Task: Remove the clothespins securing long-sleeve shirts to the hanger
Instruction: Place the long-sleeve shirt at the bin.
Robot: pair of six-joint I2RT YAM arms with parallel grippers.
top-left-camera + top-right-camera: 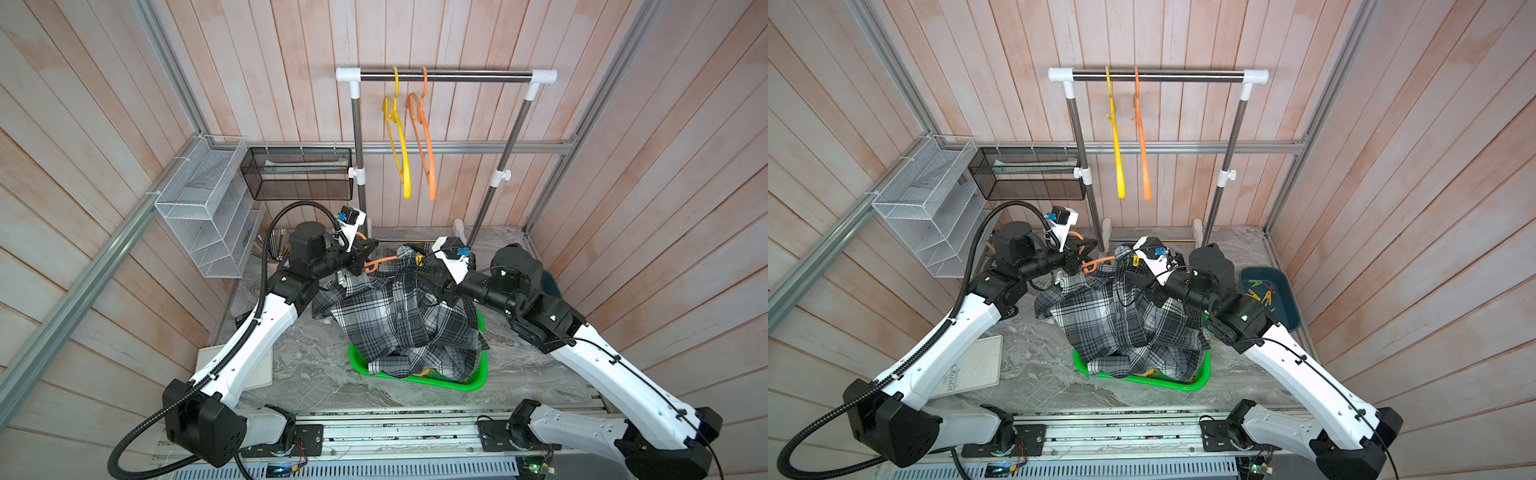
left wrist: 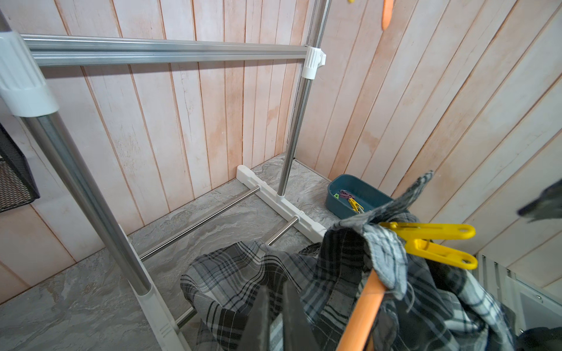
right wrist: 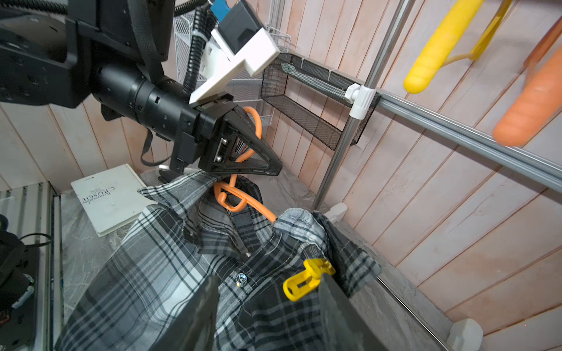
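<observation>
My right gripper will next open and remove the yellow clothespin by its two handle ends.
A grey-black-white plaid long-sleeve shirt (image 1: 395,316) (image 1: 1113,320) hangs on an orange hanger (image 3: 258,208) (image 2: 365,304) above a green basket. My left gripper (image 3: 267,165) (image 2: 275,287) is shut on the hanger's hook and holds it up. A yellow clothespin (image 3: 307,278) (image 2: 431,243) (image 1: 1136,260) clips the shirt's shoulder to the hanger arm. My right gripper (image 3: 269,282) stands open just short of the clothespin's handle end, which lies closer to one finger than to the other. No other clothespin shows on the shirt.
The green basket (image 1: 415,380) under the shirt holds more plaid cloth. A blue bin (image 1: 1271,295) at the right has several loose clothespins. The rack (image 1: 444,75) carries a bare yellow hanger (image 1: 399,141) and orange hanger (image 1: 424,141). Wire baskets (image 1: 203,203) and a book (image 1: 971,368) are at the left.
</observation>
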